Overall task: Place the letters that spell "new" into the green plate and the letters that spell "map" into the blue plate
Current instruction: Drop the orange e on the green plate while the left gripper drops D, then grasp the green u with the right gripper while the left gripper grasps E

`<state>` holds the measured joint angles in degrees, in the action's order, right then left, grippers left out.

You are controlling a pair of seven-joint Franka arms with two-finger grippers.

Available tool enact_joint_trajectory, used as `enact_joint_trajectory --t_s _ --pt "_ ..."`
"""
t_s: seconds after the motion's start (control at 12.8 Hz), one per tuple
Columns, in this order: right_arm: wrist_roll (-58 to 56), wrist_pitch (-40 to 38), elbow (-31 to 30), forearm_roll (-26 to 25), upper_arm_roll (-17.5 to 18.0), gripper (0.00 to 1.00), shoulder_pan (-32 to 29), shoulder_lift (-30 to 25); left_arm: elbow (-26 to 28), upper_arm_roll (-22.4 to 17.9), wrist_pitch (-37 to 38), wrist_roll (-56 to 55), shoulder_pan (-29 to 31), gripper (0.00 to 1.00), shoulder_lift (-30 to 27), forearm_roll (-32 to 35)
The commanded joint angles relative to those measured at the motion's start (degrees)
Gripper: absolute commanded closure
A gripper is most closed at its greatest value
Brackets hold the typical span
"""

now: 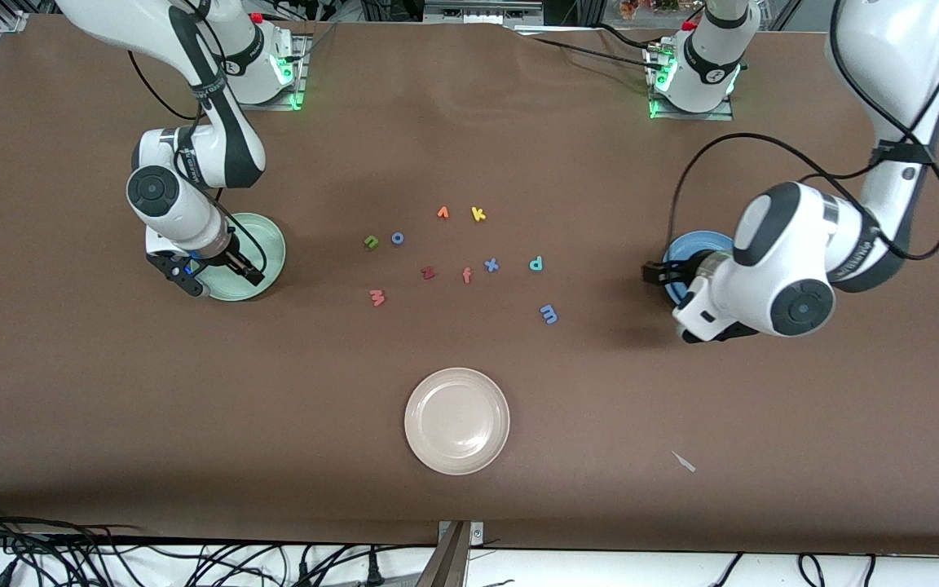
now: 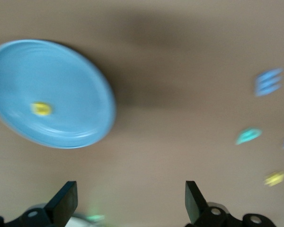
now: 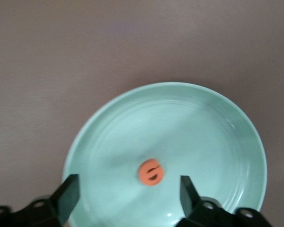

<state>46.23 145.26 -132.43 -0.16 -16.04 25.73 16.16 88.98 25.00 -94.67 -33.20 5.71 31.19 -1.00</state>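
Next, my left gripper grabs the blue "m" by its arched top and the ends of its legs, to spell "map" in the blue plate.
My right gripper [image 3: 128,196] hangs open over the green plate [image 3: 203,127], which holds the orange "e" [image 3: 151,172]. My left gripper [image 2: 130,203] is open and empty over bare table beside the blue plate [image 2: 71,75], where the yellow "a" [image 2: 41,109] lies. In the front view the right gripper [image 1: 222,279] covers part of the green plate [image 1: 271,236], and the left arm hides most of the blue plate [image 1: 702,243]. On the table between the plates lie the green "n" [image 1: 371,242], pink "w" [image 1: 377,297], teal "p" [image 1: 535,263] and blue "m" [image 1: 549,313].
Among the task letters lie a blue "o" [image 1: 397,238], an orange piece [image 1: 443,213], a yellow "k" [image 1: 478,214], a dark red "z" [image 1: 428,273], a salmon "f" [image 1: 467,275] and a blue "x" [image 1: 491,264]. A cream-white plate [image 1: 457,420] sits nearer the front camera.
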Motion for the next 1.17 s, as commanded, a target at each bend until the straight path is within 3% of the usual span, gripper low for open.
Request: enact_joint_trajectory --t_s 0.0,0.31,0.55,0.78,1.09 --pt "0.5 -4.5 4.2 1.0 4.1 0.0 0.3 -0.9 -1.2 -0.4 -12.0 -12.4 -3.6 0.0 4.1 -1.4" --pt "2.1 -4.0 6.4 1.0 11.3 0.0 0.7 0.5 -1.1 -1.3 -26.6 -19.9 -10.8 0.0 9.5 0.5" --pt "12.5 -4.2 7.0 1.2 15.1 0.0 2.2 2.1 -1.2 -3.8 -29.1 -24.6 -15.5 0.01 13.0 5.3" --pt "21.1 -3.3 5.7 1.2 17.0 0.08 5.6 3.4 -1.2 -4.3 -32.3 -27.1 -15.9 0.06 15.6 5.5" --pt "27.3 4.2 3.8 1.1 17.4 0.14 8.7 6.9 -1.2 -4.4 -33.5 -28.2 -17.0 0.17 17.1 5.5"
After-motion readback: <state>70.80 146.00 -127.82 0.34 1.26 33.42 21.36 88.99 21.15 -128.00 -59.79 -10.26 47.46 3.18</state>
